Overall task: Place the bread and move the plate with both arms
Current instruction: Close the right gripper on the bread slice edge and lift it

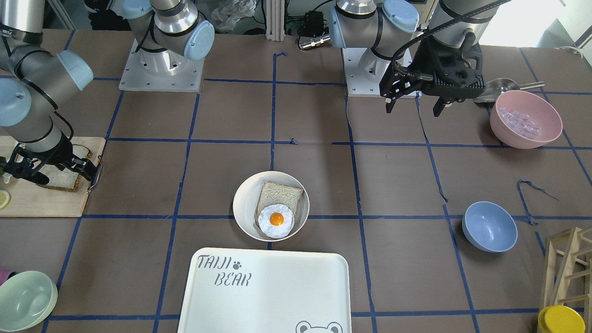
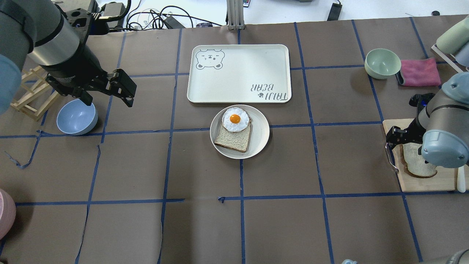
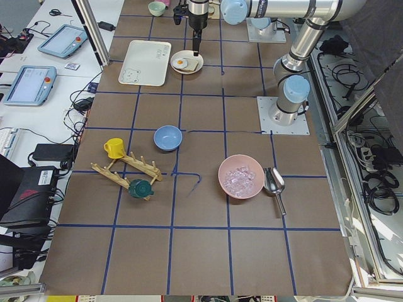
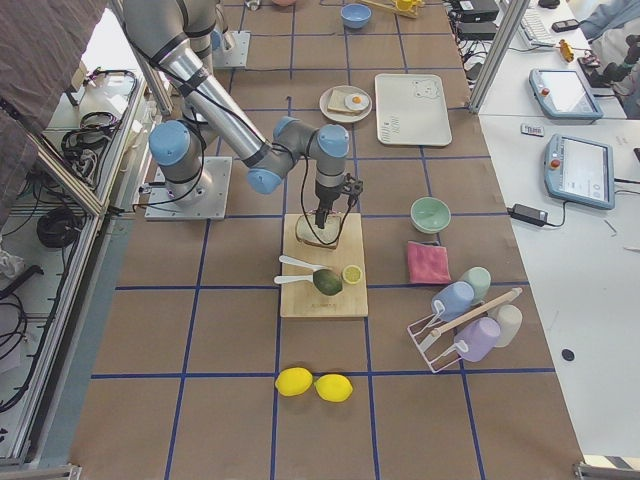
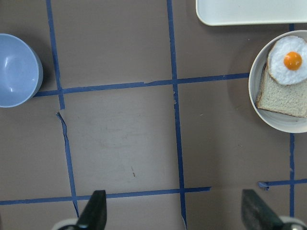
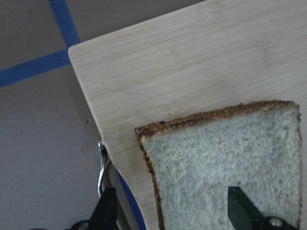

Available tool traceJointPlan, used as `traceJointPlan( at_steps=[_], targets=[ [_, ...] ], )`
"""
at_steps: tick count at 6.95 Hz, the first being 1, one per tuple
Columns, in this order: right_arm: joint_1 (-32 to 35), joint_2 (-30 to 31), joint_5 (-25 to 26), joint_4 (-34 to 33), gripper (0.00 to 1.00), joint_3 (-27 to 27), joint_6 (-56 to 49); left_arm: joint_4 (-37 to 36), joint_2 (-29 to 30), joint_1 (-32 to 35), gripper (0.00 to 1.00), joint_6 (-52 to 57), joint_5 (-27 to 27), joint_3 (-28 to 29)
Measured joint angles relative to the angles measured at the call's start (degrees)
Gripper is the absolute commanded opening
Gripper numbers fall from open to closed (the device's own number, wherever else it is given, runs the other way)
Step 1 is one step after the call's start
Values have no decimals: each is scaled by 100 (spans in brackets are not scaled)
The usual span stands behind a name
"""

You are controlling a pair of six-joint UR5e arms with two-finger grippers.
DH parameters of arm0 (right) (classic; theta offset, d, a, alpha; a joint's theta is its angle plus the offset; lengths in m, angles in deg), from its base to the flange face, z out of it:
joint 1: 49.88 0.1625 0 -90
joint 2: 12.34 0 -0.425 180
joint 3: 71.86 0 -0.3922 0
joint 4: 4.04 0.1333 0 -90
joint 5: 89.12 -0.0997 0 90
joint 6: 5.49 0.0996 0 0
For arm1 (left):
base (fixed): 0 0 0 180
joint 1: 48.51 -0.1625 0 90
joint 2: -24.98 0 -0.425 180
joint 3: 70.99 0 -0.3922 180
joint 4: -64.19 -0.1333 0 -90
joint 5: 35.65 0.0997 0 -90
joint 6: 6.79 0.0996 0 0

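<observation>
My right gripper takes hold of the bread slice by its crust edge (image 6: 157,201) next, to place it on the plate.
The bread (image 6: 225,163), a pale slice with dark crust, lies flat on a wooden cutting board (image 6: 192,62) at the table's right end; it also shows in the front view (image 1: 60,179). My right gripper (image 6: 172,215) is open low over it, one finger outside the crust edge, the other over the crumb. The round white plate (image 2: 262,134) sits mid-table and holds a tanner slice with a fried egg (image 2: 235,119). My left gripper (image 2: 109,99) is open and empty, held above the table by the blue bowl, far from the plate (image 5: 283,125).
The white TAIJI BEAR tray (image 2: 238,73) lies just beyond the plate. A blue bowl (image 2: 77,117) and wooden rack (image 2: 29,95) stand far left. A pink bowl of ice (image 1: 526,119), a green bowl (image 2: 383,63) and a pink cloth (image 2: 419,72) stand at the edges.
</observation>
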Motion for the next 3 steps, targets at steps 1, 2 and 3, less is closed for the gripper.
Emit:
traceJointPlan(
  at_steps=[1,2,3],
  targets=[
    [0,-3,27,7,42,2,4,-5,11,0,100,0,-2,0],
    [0,-5,83,24,29,3,0,-8,6,0,100,1,0,0],
    [0,-6,137,40,18,3,-2,-12,-2,0,100,0,1,0]
  ],
)
